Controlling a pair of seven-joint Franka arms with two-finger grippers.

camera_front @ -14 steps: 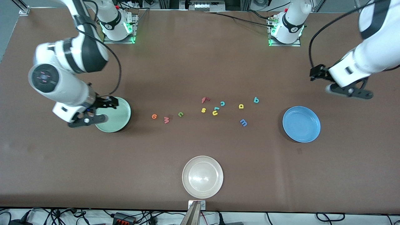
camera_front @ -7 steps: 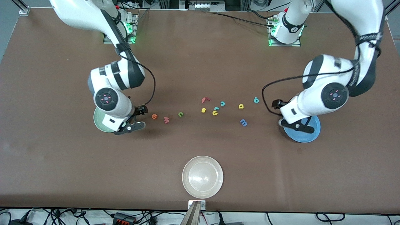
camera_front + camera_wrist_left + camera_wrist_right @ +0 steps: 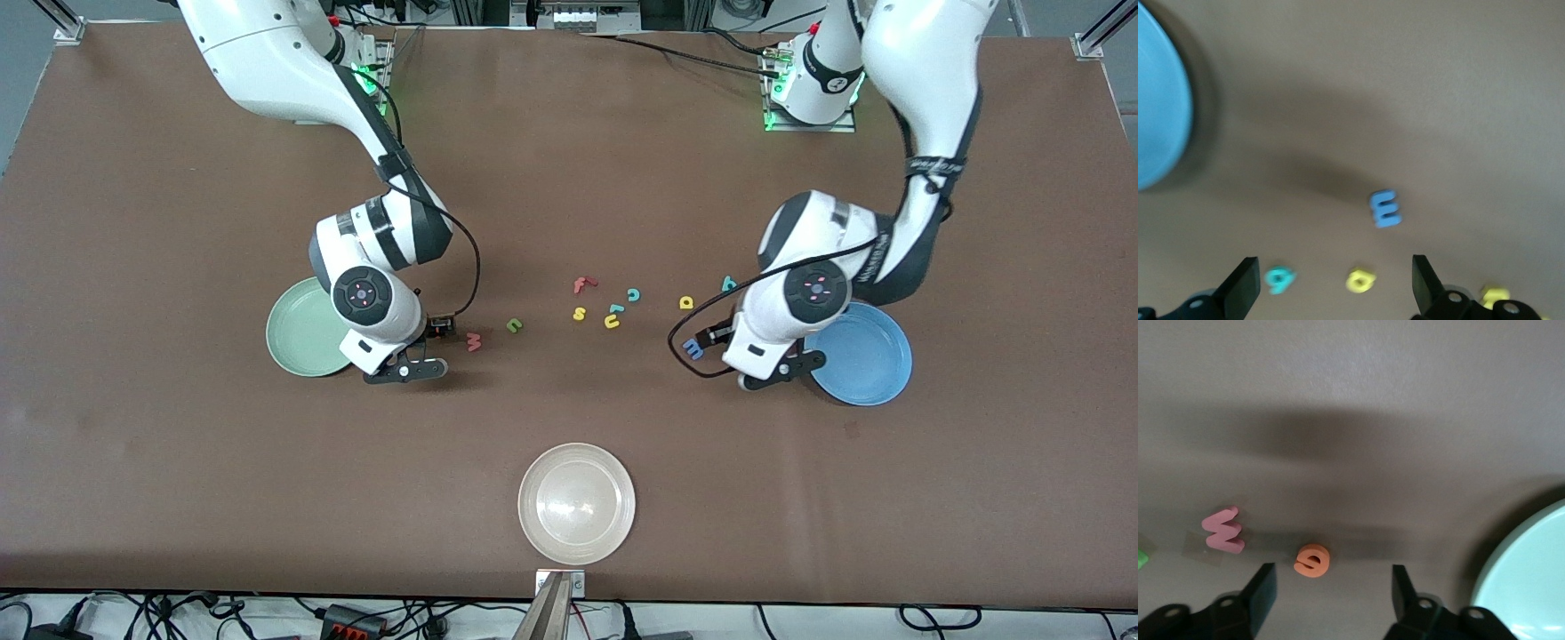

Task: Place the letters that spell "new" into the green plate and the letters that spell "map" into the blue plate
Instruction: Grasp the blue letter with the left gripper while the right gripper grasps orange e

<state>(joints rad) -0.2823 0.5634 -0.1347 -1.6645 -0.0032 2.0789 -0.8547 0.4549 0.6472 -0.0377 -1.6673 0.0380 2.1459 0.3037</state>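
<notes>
I should next use my left gripper to grab the blue "m" by its arched top and the ends of its legs, to spell "map" in the blue plate.
The orange "e" lies on the table just ahead of my right gripper, which is open and holds nothing. The pink "w" and the green "n" lie beside it, and the green plate sits toward the right arm's end. My right hand hides the "e" in the front view. My left gripper hangs open and empty over the yellow "a" and the teal "p". The blue "m" lies close by. The blue plate is partly under the left arm.
A cluster of other letters lies mid-table: red "f", yellow "s", yellow "u", teal "c". A whitish-beige plate stands near the table's front edge.
Both arms swung in toward the letters. The right gripper went from the green plate to over the "e". The left gripper crossed the blue plate to the "m", "a", "p" group.
</notes>
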